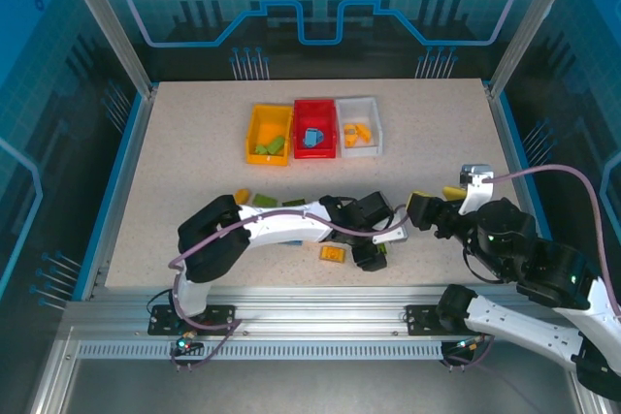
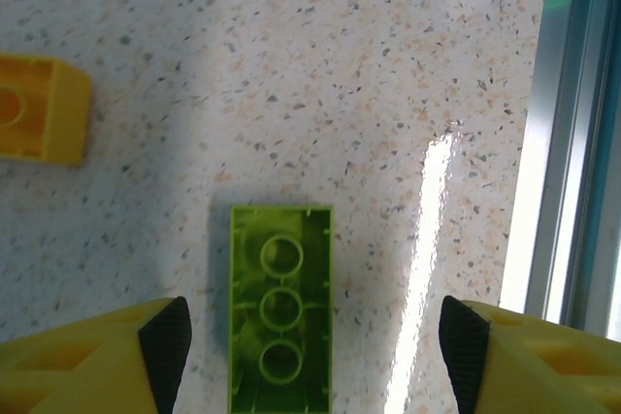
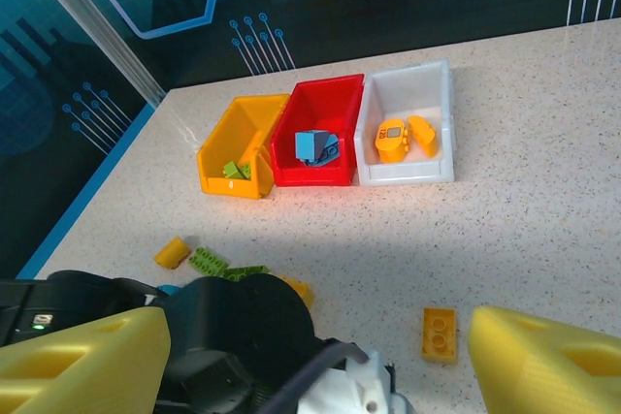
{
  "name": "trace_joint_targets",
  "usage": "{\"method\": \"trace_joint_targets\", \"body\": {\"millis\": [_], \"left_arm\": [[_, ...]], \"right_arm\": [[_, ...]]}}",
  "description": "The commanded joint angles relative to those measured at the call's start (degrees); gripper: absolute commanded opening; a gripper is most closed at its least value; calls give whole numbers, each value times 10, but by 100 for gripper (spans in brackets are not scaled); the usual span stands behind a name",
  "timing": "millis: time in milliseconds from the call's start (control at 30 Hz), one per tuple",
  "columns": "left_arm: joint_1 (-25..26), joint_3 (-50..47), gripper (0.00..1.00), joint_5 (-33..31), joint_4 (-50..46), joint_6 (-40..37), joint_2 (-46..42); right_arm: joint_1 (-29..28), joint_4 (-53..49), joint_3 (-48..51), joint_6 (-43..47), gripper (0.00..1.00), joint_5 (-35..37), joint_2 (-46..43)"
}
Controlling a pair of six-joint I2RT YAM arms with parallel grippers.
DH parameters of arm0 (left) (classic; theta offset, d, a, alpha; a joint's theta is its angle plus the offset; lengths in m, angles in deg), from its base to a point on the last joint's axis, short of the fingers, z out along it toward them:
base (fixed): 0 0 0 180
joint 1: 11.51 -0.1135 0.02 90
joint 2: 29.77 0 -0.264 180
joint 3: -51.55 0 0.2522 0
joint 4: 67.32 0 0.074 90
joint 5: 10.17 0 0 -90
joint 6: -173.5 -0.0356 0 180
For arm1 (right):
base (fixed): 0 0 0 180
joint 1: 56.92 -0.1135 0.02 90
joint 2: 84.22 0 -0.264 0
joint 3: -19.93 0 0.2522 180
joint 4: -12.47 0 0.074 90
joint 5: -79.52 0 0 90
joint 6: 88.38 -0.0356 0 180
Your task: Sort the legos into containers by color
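My left gripper lowers first, then closes on the green brick (image 1: pixel 382 248) (image 2: pixel 281 307), since its fingers are still above the brick's top.
The yellow bin (image 1: pixel 254 131) holds green legos, the red bin (image 1: pixel 315 150) blue ones and the white bin (image 1: pixel 374 115) orange ones. In the left wrist view a green brick (image 2: pixel 281 307) lies upside down on the table. My left gripper (image 2: pixel 315 351) is open above it, pads (image 2: pixel 167 341) clear of its sides. An orange brick (image 2: pixel 34 109) lies to its left. My right gripper (image 3: pixel 315 370) is open and holds nothing. It hovers above the left arm's black wrist (image 3: pixel 243 336), with an orange brick (image 3: pixel 439 334) near its right finger.
Loose legos lie in front of the bins: an orange one (image 1: pixel 242 196), two green ones (image 1: pixel 264 200), an orange-yellow one (image 1: pixel 333 253) and a yellow one (image 1: pixel 452 191). The table's metal edge rail (image 2: pixel 572 143) runs close beside the left gripper (image 1: pixel 376 244). The right gripper (image 1: pixel 415 212) is high above it.
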Motion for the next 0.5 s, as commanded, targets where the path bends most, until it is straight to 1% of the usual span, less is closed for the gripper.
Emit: {"method": "trace_joint_targets", "body": {"millis": [0,133,233,333,467], "left_arm": [[3,19,72,15,-12,-27,28],[4,35,69,-9,-15,-25,57],[3,45,63,-23,-10,-18,72],[4,53,47,-23,-9,-11,83],[4,49,33,-21,-4,-2,82]], "right_arm": [[-6,11,9,2,82,-2,1],[-5,12,14,-3,82,-2,0],[-5,11,13,-3,81,-5,0],[-4,9,14,-6,81,-5,0],[-5,8,13,-8,80,-4,1]]}}
